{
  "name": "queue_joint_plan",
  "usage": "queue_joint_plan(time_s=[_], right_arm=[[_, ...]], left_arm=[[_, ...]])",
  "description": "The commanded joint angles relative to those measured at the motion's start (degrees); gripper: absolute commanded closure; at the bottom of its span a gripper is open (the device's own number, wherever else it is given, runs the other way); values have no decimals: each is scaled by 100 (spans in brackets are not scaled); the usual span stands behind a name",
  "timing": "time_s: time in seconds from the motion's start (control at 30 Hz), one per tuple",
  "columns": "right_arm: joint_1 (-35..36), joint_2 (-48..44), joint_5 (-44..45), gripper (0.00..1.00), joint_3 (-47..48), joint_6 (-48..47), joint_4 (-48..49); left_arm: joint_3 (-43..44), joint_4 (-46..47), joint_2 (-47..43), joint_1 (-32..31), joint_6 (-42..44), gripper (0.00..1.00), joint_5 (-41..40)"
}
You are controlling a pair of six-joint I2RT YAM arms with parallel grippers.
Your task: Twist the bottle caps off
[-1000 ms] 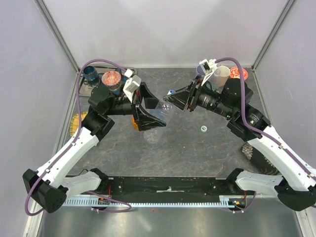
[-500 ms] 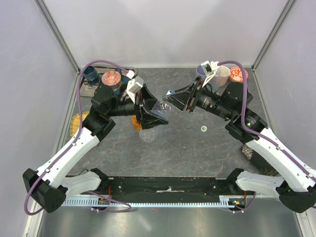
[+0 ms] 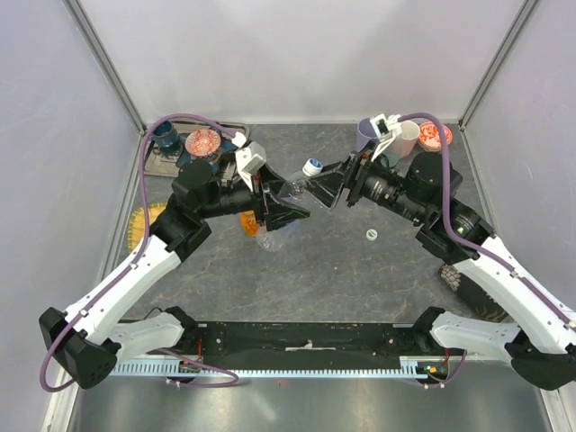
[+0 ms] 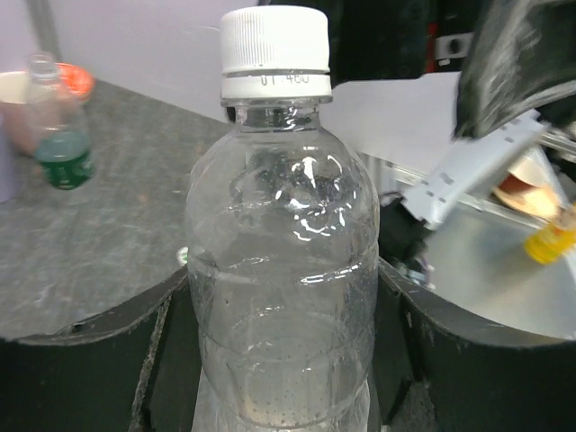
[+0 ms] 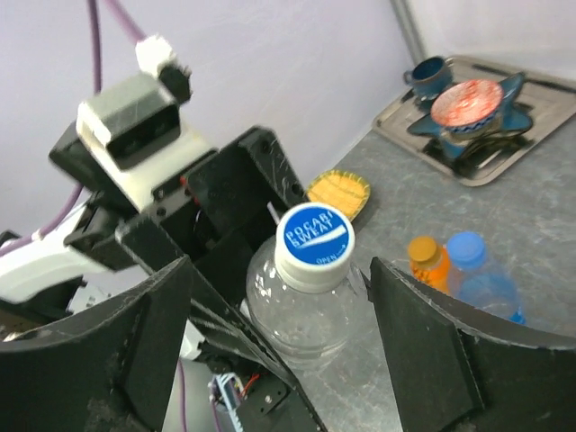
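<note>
The blue-topped white cap (image 3: 312, 167) (image 5: 313, 245) has opposite sides that my right gripper will grab to unscrew it. The bottle's body stays held in my left gripper.
My left gripper (image 3: 284, 211) is shut on a clear bottle (image 3: 295, 186) and holds it tilted above the table, its blue-topped white cap (image 3: 312, 167) pointing at the right arm. In the left wrist view both fingers (image 4: 94, 360) press the clear bottle's (image 4: 283, 270) sides below the cap (image 4: 275, 49). My right gripper (image 5: 279, 266) is open, its jaws standing either side of the cap (image 5: 313, 245) with gaps. An orange bottle (image 5: 425, 261) and a blue-tinted bottle (image 5: 477, 281) stand on the table below. A loose cap (image 3: 370, 236) lies mid-table.
A tray (image 3: 160, 162) at the back left holds a blue cup and a red-orange bowl (image 3: 203, 142). At the back right stand a lilac cup (image 3: 366, 133), a beige cup (image 3: 407, 133) and an orange bowl (image 3: 435, 135). A yellow dish (image 3: 139, 225) lies by the left wall.
My left gripper closed on the clear bottle's body and moved a little right. My right gripper let go of the cap and opened, so the cap now shows.
</note>
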Motion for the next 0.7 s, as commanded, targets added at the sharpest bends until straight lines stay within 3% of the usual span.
queue_joint_plan(time_s=[0.0, 0.13, 0.33, 0.67], right_arm=[[20, 33, 841, 13, 644, 88, -166], [20, 244, 1105, 16, 1013, 273, -253], [11, 604, 1552, 23, 1348, 414, -737], [20, 824, 1651, 26, 1401, 388, -1001]], left_arm=[[29, -350, -260, -493, 1072, 51, -1793], [29, -561, -322, -1135, 1853, 54, -3645], [29, -491, -313, -1663, 2172, 60, -5046], [3, -430, -357, -1848, 2287, 61, -5356]])
